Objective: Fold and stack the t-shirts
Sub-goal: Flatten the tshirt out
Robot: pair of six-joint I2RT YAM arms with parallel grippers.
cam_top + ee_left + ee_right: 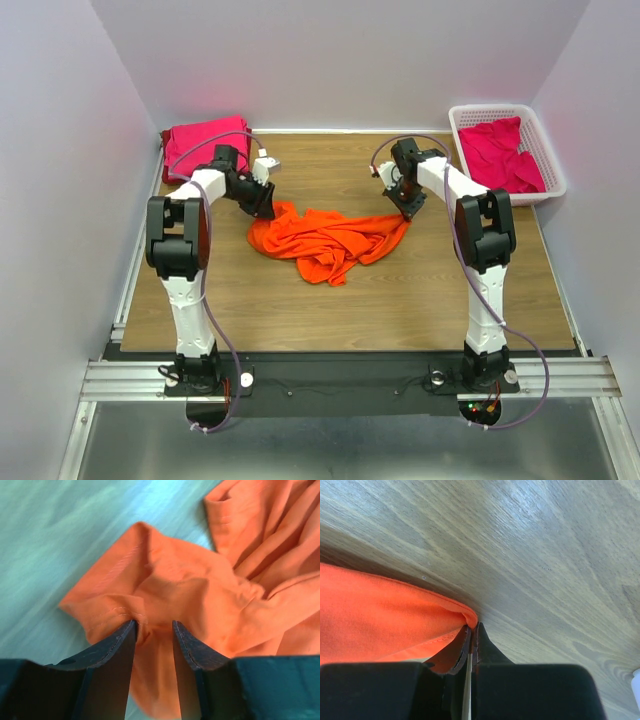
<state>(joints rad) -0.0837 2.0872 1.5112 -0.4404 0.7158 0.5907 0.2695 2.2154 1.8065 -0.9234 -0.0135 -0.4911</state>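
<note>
My left gripper is to grab the bunched hem (267, 226) next, opposite my right gripper, to spread the orange t-shirt (325, 240) for folding.
The bright orange t-shirt (325, 240) lies crumpled in the middle of the wooden table (300, 310). My left gripper (265, 210) is at the shirt's left end. In the left wrist view that gripper (154, 624) is open, its fingers apart over a bunched hem of the orange cloth (190, 590), with cloth showing in the gap. At the shirt's right end, my right gripper (410, 213) is shut on the orange t-shirt's folded edge (380, 610), pinched at the fingertips of the gripper (472, 626). A folded magenta-pink t-shirt (205, 140) sits at the back left corner.
A white lattice basket (505, 108) stands at the back right with crumpled magenta-pink t-shirts (505, 155) in it. White walls close in the table on three sides. Both arm bases are bolted at the near edge.
</note>
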